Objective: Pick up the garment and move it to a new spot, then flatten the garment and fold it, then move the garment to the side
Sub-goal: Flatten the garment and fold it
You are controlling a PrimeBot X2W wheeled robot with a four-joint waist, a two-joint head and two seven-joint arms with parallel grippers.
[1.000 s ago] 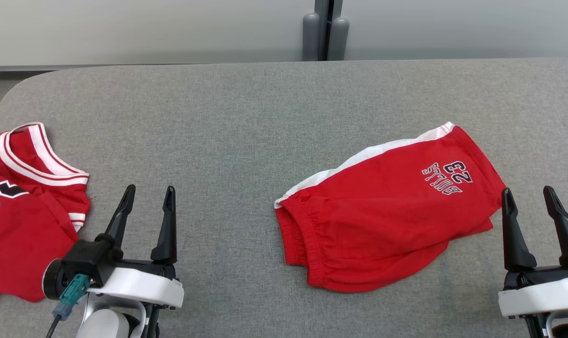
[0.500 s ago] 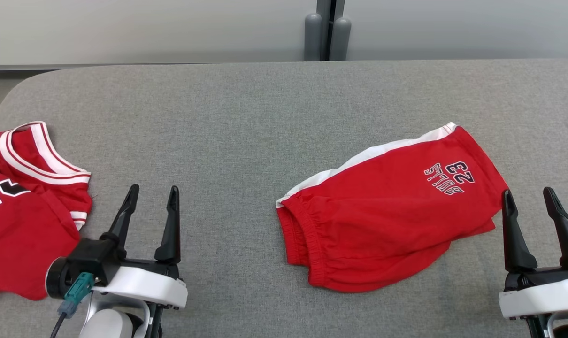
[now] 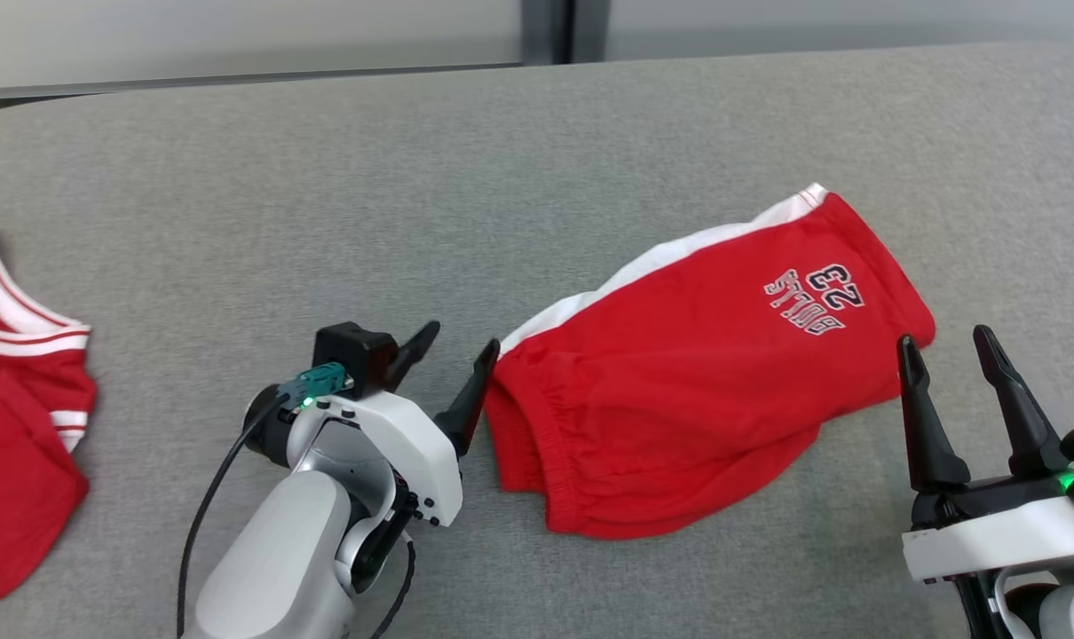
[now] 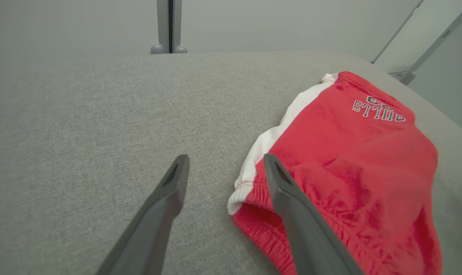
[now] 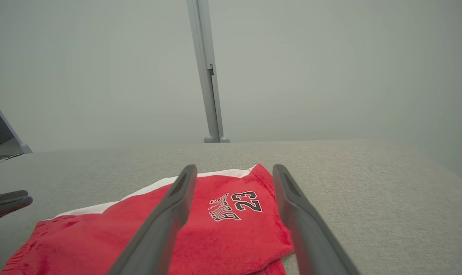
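My left gripper should grab the white waistband corner (image 3: 508, 343) of the shorts next, because the shorts (image 3: 683, 394) lie slack and rumpled on the table and still need to be pulled straight.
The garment, red shorts (image 3: 679, 390) with a white side stripe and a "BULLS 23" print, lies loosely flat on the grey table, right of centre. My left gripper (image 3: 463, 335) is open, angled right, its right fingertip beside the white corner of the elastic waistband. In the left wrist view the shorts (image 4: 349, 152) lie to the right of the open left gripper (image 4: 226, 156), with the waistband corner between the fingers. My right gripper (image 3: 943, 336) stands open near the shorts' right leg hem. In the right wrist view, the shorts (image 5: 101, 233) spread ahead of the open right gripper (image 5: 235, 167).
A red jersey (image 3: 22, 426) with white-striped trim lies at the table's left edge. The grey padded table (image 3: 324, 195) stretches back to a pale wall with a grey post (image 3: 546, 18). Bare cloth surface lies between the two garments.
The head camera has tilted and shifted. My left arm has swung right and forward, from beside the jersey to the shorts' waistband. The right gripper holds its place, and both grippers stay open.
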